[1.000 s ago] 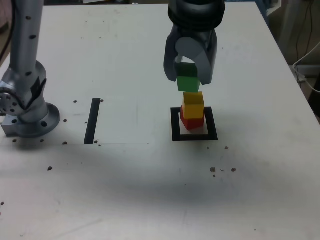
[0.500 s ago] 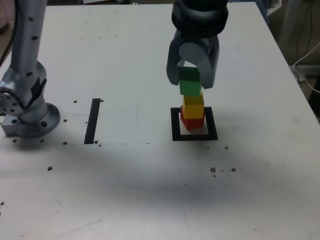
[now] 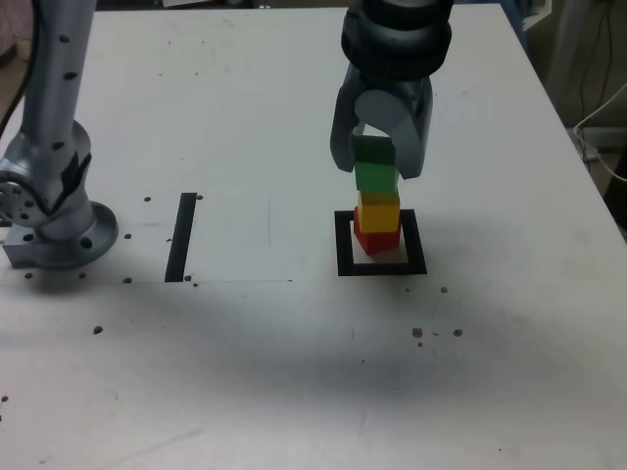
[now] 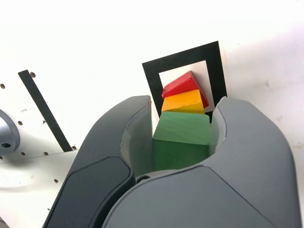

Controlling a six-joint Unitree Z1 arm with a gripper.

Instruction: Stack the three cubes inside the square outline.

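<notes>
The green cube's lower edge [image 3: 376,191] touches the top of the yellow cube [image 3: 378,212] in the exterior view, so it is time for my gripper to let go of the green cube.
My gripper [image 3: 377,172] is shut on the green cube [image 3: 375,177], one finger on each side of it. The green cube hangs directly over the yellow cube [image 3: 378,212], touching it or a hair above; I cannot tell which. The yellow cube sits on the red cube [image 3: 376,239], slightly twisted against it. The red cube stands on the white centre of the square outline [image 3: 343,245]. In the wrist view the green cube [image 4: 182,138] sits between the grey fingers [image 4: 118,142], with the yellow cube [image 4: 184,102], red cube [image 4: 183,84] and outline [image 4: 152,78] beyond it.
A straight black strip [image 3: 181,237] lies on the white table at the exterior view's left of the outline. The arm's grey base [image 3: 54,230] stands further left. Small dark holes dot the tabletop. The table's edge [image 3: 588,166] runs along the exterior view's right.
The gripper has come down with the green cube and shifted slightly to the exterior view's right, closing the gap above the yellow cube. The yellow and red cubes have not moved.
</notes>
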